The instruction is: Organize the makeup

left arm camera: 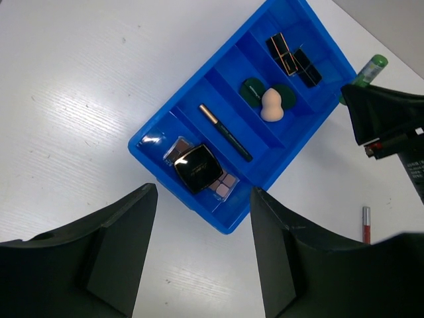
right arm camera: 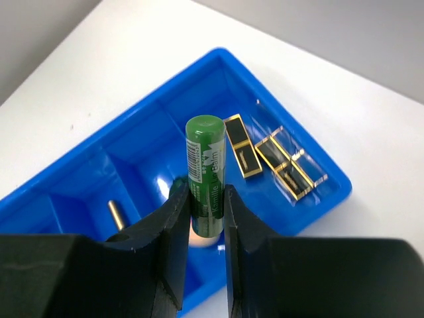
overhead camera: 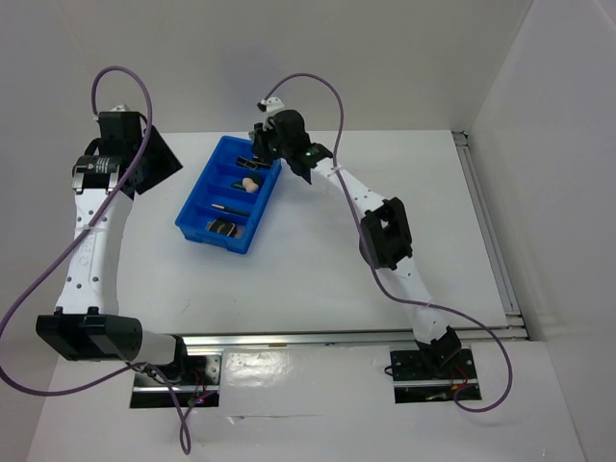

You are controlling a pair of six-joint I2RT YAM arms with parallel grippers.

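The green lip balm stick (right arm camera: 205, 173) is high and lined up with the sponge, so it would likely miss the tray's lipstick section if I opened now. My right gripper needs to keep holding the lip balm stick and first lower about 6 cm and move about 3 cm outward, then let go.
My right gripper (right arm camera: 207, 199) is shut on a green lip balm stick (right arm camera: 205, 173) and holds it above the blue divided tray (right arm camera: 79, 162), near the black-gold lipstick tubes (right arm camera: 275, 159). In the left wrist view the tray (left arm camera: 228, 222) holds lipsticks (left arm camera: 293, 59), a beige sponge (left arm camera: 271, 106) on dark green compacts, a thin dark pencil (left arm camera: 225, 132), and a dark square compact (left arm camera: 197, 167) on an eyeshadow palette. A red pencil (left arm camera: 365, 224) lies on the table. My left gripper (left arm camera: 202, 258) is open and empty, high above the table beside the tray (overhead camera: 197, 229).
White walls close in the table at the back and right. A metal rail (overhead camera: 491, 231) runs along the table's right edge. The right arm (overhead camera: 385, 236) stretches across the middle toward the tray's far end.
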